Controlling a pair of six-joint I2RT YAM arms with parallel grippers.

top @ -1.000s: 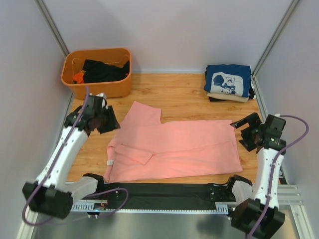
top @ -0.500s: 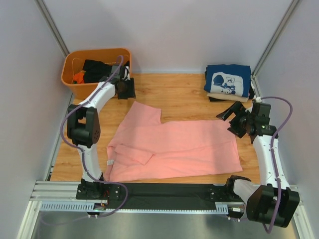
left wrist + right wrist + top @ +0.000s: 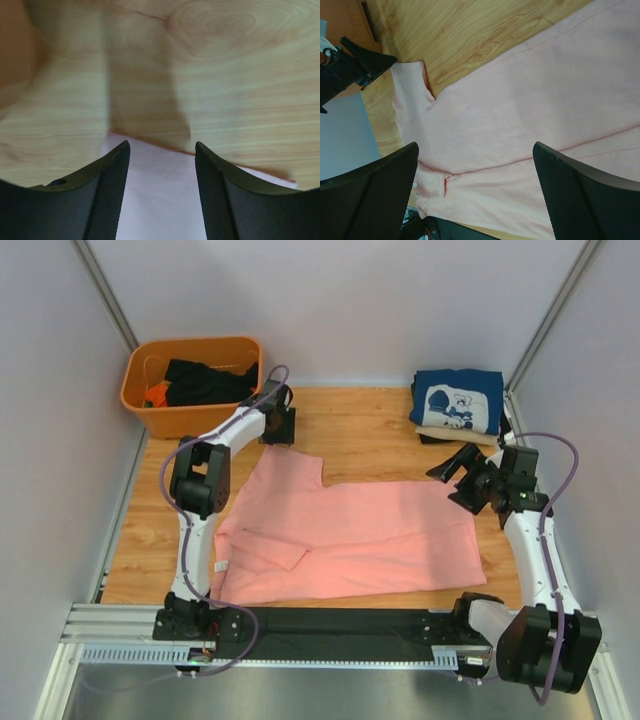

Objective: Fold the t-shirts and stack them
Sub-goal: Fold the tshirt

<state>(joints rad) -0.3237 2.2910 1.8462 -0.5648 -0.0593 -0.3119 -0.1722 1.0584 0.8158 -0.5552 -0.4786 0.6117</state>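
Observation:
The robot's left gripper should next fold the sleeve over the t-shirt's body, so it should grab the far end of the sleeve of the salmon-pink t-shirt.
A salmon-pink t-shirt [image 3: 345, 535] lies spread flat in the middle of the table, one sleeve pointing to the back left. It also shows in the right wrist view [image 3: 520, 120] and its sleeve edge in the left wrist view [image 3: 160, 200]. My left gripper [image 3: 278, 428] is open and empty, just above the far end of that sleeve. My right gripper [image 3: 456, 480] is open and empty, above the shirt's back right corner. A folded navy t-shirt with white cartoon print [image 3: 457, 400] lies on top of a beige one [image 3: 462, 435] at the back right.
An orange plastic tub [image 3: 190, 420] holding dark cloth [image 3: 205, 382] stands at the back left, close to my left gripper. A black strip [image 3: 330, 625] runs along the table's near edge. Grey walls close the left, back and right.
My left arm has swung from the table's left side to the back, then right to the sleeve's far end. My right gripper has moved back and left to the shirt's corner.

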